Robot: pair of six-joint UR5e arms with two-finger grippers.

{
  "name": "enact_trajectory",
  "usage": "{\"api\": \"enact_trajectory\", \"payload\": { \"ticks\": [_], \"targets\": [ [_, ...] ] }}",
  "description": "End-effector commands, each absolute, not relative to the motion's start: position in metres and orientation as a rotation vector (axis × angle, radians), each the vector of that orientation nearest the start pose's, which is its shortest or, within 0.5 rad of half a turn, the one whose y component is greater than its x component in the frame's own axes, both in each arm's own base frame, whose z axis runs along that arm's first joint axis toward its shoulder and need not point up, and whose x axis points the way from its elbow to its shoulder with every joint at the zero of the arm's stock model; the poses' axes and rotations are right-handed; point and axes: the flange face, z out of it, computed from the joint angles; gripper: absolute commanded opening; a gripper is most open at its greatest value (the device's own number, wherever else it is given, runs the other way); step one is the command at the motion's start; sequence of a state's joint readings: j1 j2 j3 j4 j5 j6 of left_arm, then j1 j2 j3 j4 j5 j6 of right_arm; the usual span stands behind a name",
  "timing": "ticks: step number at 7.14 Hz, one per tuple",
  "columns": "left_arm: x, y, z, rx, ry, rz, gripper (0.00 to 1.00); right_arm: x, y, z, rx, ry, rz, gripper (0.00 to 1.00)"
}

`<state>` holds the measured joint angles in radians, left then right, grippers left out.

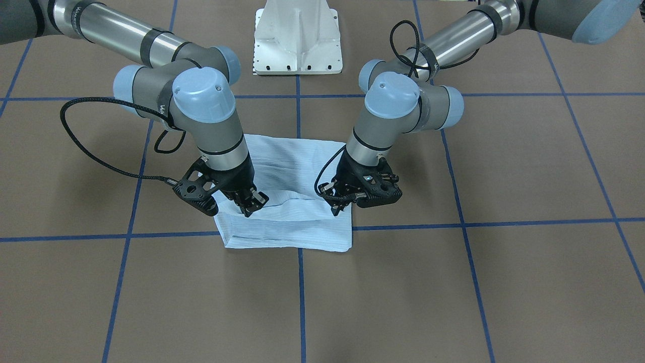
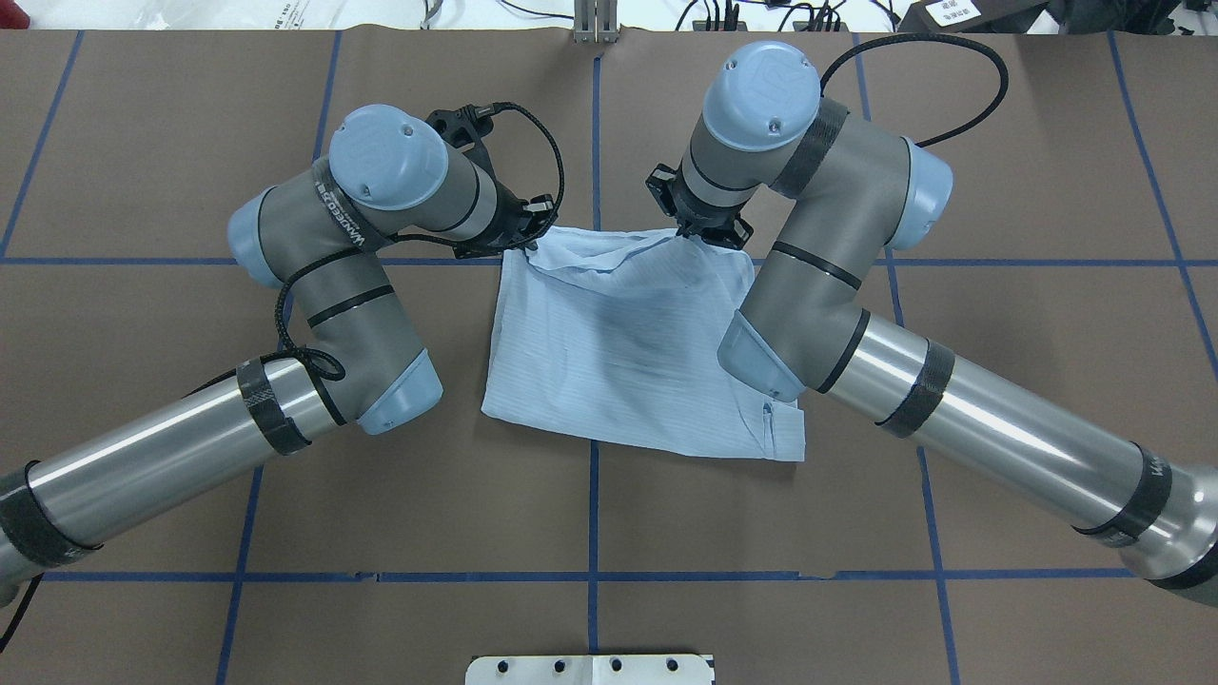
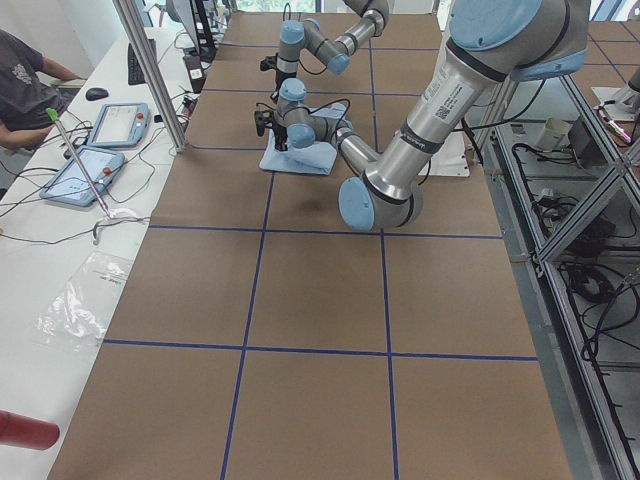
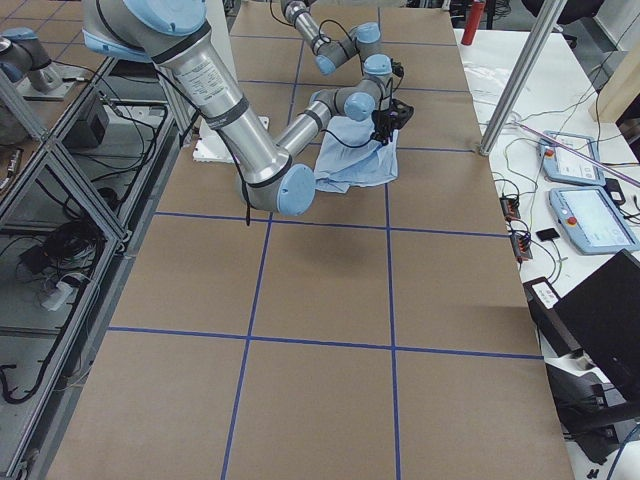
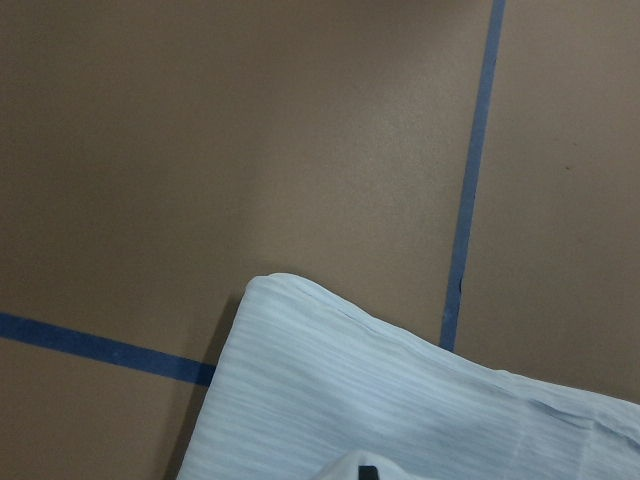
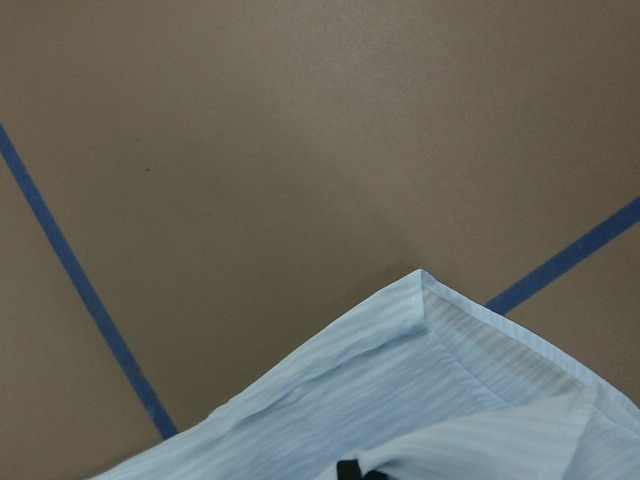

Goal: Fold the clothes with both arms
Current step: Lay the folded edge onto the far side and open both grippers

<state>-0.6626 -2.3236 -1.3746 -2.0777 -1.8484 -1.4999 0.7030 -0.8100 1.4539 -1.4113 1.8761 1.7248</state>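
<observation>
My left gripper should open now, because the held corner (image 5: 345, 465) is over the folded shirt's lower layer (image 5: 290, 380) in the left wrist view.
The pale-blue striped shirt (image 1: 297, 229) (image 2: 618, 352) lies folded into a rough rectangle at the middle of the brown table. Its edge farthest from the robot's base lies flat, and an upper layer just short of it is pulled up slightly at two points. My left gripper (image 1: 336, 208) (image 2: 529, 243) is shut on one of those points, and my right gripper (image 1: 250, 207) (image 2: 693, 234) is shut on the other. In each wrist view the shirt (image 5: 400, 400) (image 6: 420, 400) fills the lower part over bare table, with only a black fingertip showing at the bottom edge. A small dark mark shows at the shirt's near right corner (image 2: 775, 428) in the top view.
The white pedestal base (image 1: 297, 45) (image 2: 590, 669) stands behind the shirt on the robot's side. Blue tape lines (image 1: 301, 292) grid the brown table. A side bench holds tablets (image 3: 115, 125) (image 4: 590, 215) and cables, with a seated person (image 3: 20, 70) at it.
</observation>
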Motion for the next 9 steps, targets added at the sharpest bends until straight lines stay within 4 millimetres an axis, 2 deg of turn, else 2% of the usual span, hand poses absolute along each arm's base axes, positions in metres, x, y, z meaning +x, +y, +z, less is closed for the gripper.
{"api": "enact_trajectory", "payload": {
  "ticks": [1, 3, 4, 5, 6, 7, 9],
  "targets": [
    [0.533, -0.550, 0.229, 0.142, 1.074, -0.386, 0.00, -0.505, -0.566, 0.241, -0.071, -0.840, 0.693, 0.00],
    [0.532, -0.551, 0.230, 0.143, 1.074, -0.387, 0.00, -0.504, -0.567, 0.240, -0.069, -0.842, 0.694, 0.00],
    [0.533, -0.550, 0.229, 0.141, 1.075, -0.388, 0.00, -0.504, -0.567, 0.241, -0.069, -0.840, 0.692, 0.16],
    [0.532, -0.551, 0.228, 0.142, 1.083, -0.397, 0.90, -0.506, -0.567, 0.243, -0.070, -0.836, 0.690, 0.99],
    [0.526, -0.558, 0.220, 0.140, 1.095, -0.426, 1.00, -0.495, -0.577, 0.243, -0.071, -0.843, 0.706, 1.00],
    [0.501, -0.581, 0.218, 0.161, 1.094, -0.465, 1.00, -0.483, -0.585, 0.240, -0.080, -0.872, 0.691, 1.00],
    [0.465, -0.611, 0.225, 0.168, 1.071, -0.506, 1.00, -0.484, -0.583, 0.235, -0.074, -0.888, 0.671, 1.00]
  ]
}}
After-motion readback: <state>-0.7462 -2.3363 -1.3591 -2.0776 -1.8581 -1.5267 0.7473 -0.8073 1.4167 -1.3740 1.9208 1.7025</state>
